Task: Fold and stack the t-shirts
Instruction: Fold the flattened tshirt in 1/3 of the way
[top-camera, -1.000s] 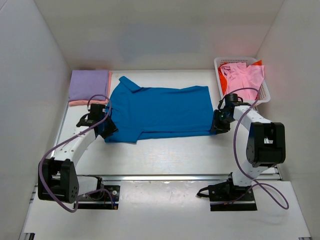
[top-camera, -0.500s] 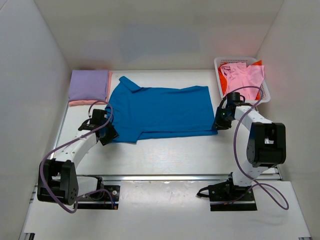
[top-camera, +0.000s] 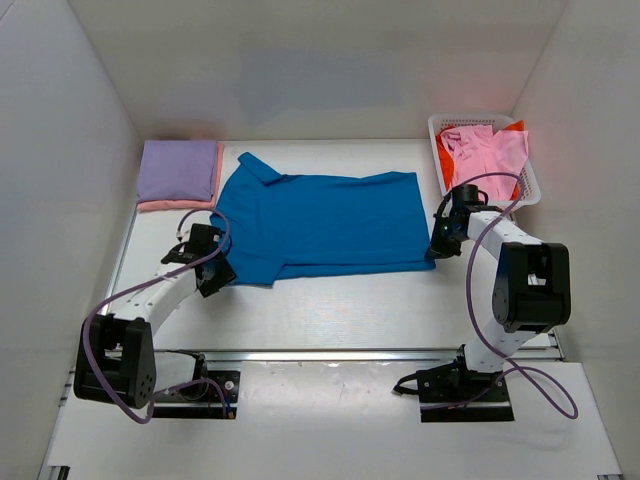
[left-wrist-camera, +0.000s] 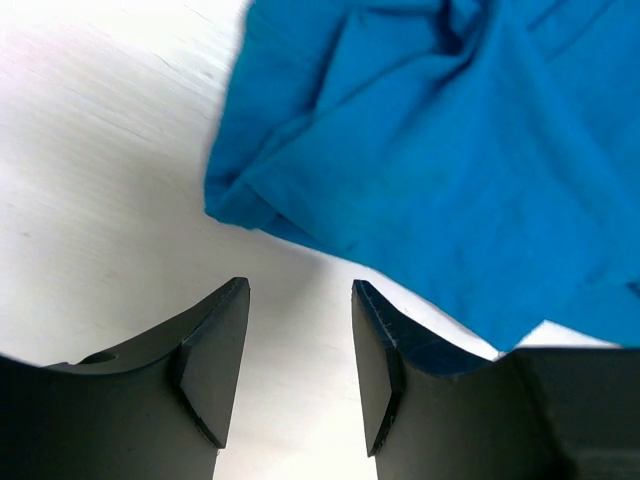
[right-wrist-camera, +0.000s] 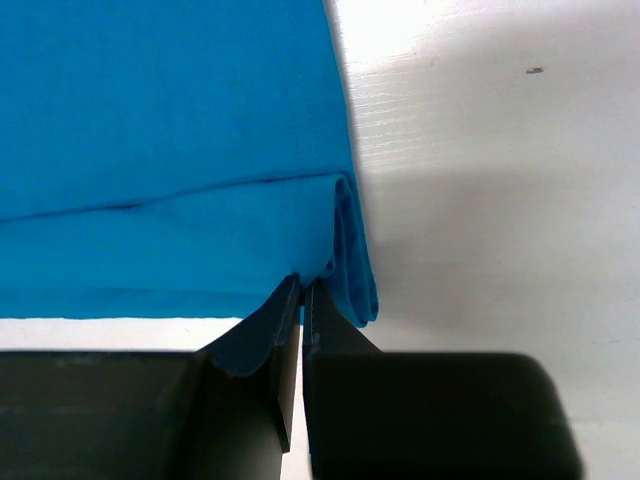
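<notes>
Next, my left gripper grabs the blue t-shirt's near sleeve corner (left-wrist-camera: 241, 205), opposite the held hem corner, to draw out and fold the shirt's near side.
A bright blue collared t-shirt (top-camera: 315, 222) lies spread across the middle of the table, collar to the left. My left gripper (top-camera: 218, 274) is open and empty just off the shirt's near left sleeve corner (left-wrist-camera: 235, 195); bare table shows between its fingers. My right gripper (top-camera: 436, 247) is shut on the blue shirt's near right hem corner (right-wrist-camera: 345, 260). A folded lavender t-shirt (top-camera: 178, 170) lies on a folded salmon one (top-camera: 175, 205) at the back left. A pink t-shirt (top-camera: 487, 150) and an orange-red one (top-camera: 515, 128) lie in the basket.
A white mesh basket (top-camera: 530, 185) stands at the back right, close behind my right arm. White walls close the table on the left, back and right. A metal rail (top-camera: 340, 353) runs along the near edge.
My left gripper has let go of the shirt's left sleeve corner and drawn back toward the near side. My right gripper has closed on the hem and shifted slightly away.
</notes>
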